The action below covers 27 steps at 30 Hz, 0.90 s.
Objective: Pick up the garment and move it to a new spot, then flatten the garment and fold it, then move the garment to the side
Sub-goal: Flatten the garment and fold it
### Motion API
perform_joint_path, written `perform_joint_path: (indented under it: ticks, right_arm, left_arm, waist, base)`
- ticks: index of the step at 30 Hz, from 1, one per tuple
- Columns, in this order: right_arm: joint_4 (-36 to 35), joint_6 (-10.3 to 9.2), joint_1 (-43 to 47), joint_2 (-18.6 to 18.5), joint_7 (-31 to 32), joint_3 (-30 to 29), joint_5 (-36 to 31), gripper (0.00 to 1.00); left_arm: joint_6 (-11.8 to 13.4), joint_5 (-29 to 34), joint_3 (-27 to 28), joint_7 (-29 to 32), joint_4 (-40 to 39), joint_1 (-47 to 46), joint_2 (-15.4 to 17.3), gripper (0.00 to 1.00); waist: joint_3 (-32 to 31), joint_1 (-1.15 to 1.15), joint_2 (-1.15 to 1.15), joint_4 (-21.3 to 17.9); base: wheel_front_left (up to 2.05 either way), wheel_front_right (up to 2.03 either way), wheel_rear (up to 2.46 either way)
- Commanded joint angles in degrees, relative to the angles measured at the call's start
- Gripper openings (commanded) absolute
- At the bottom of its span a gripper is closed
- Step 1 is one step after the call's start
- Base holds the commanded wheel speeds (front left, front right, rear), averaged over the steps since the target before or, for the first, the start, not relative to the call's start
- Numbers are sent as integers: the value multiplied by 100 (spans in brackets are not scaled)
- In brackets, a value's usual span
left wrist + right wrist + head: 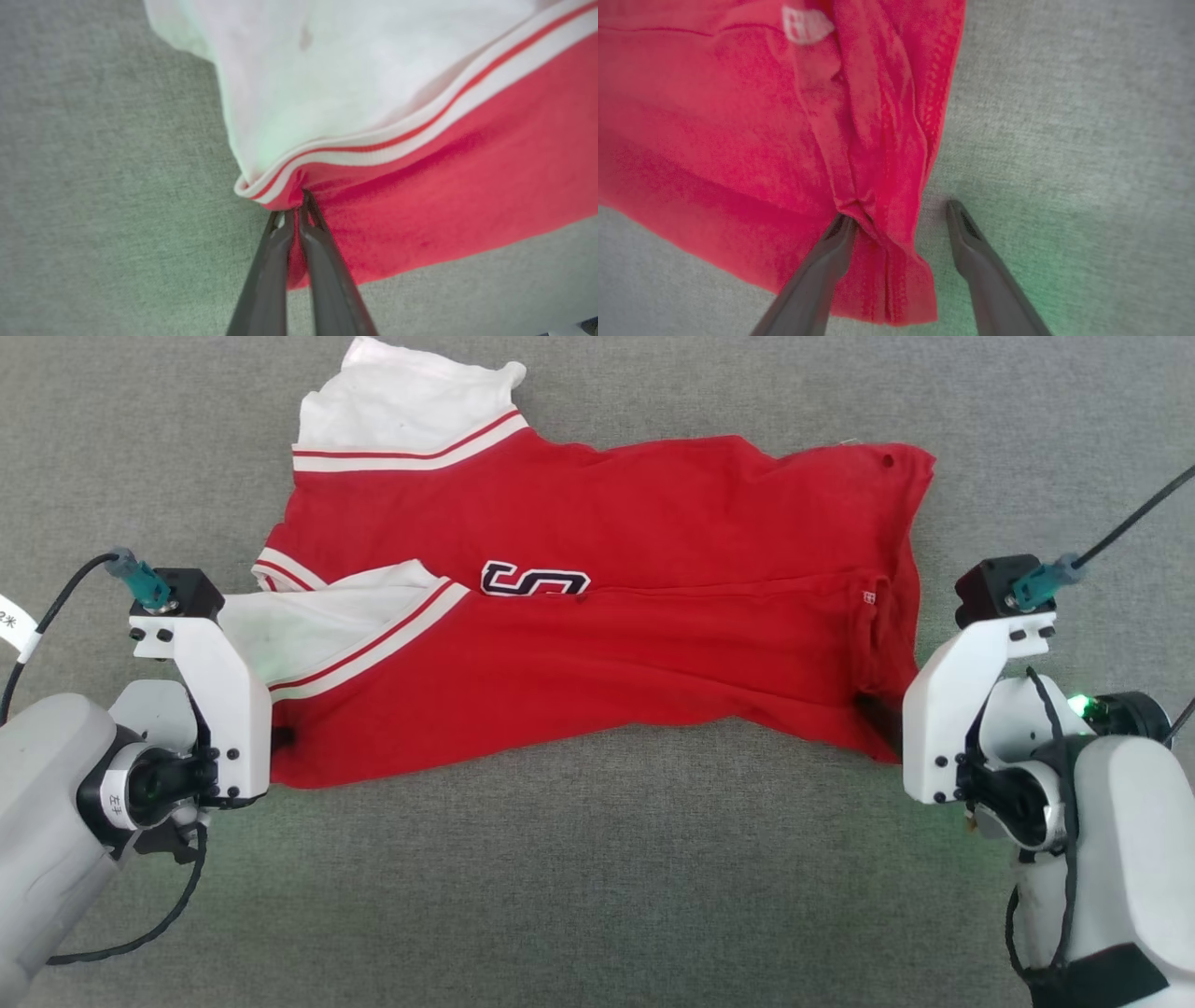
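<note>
Next, my right gripper grabs the garment by its bunched hem corner, which gathers into a raised fold while the red body lies flat.
The garment, a red T-shirt with white sleeves and striped trim, lies folded lengthwise across the grey surface, sleeves at the left, hem at the right. My left gripper is shut on the garment, pinching the red cloth just below the striped sleeve seam at its near left corner. In the head view that hand sits over the corner. My right gripper stands open astride the near right hem corner of the garment, one finger on the cloth, the other on the bare surface.
The grey fabric-covered surface stretches all around the shirt. A white sleeve sticks out at the far left. Cables trail from both wrists at the picture's edges.
</note>
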Motion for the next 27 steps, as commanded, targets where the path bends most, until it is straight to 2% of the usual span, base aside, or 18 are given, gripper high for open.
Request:
perform_joint_path:
  ticks: [1,7,13,19,27]
  right_arm:
    - [447,4,129,125,174,110,99,0]
    - [353,3,5,70,274,-43,339,0]
    - [-552,1,224,-216,756,-217,734,0]
    - [-1387,1,711,-486,1224,-315,919,0]
    - [-2323,0,1576,-545,1837,-538,1112,0]
  left_arm:
    - [-34,67,-126,-56,128,94,-226,0]
    - [-113,17,-57,-129,251,93,-197,0]
    - [51,-121,13,90,-84,170,179,0]
    - [435,-168,9,280,-810,347,580,0]
    - [975,-309,-125,396,-1828,906,964,0]
  waist:
    - [2,0,-1,23]
    - [-61,0,-1,87]
    - [-236,0,-1,159]
    - [-403,0,-1,233]
    - [-523,0,-1,322]
  base:
    - [0,0,0]
    - [0,0,0]
    - [0,0,0]
    - [0,0,0]
    - [0,0,0]
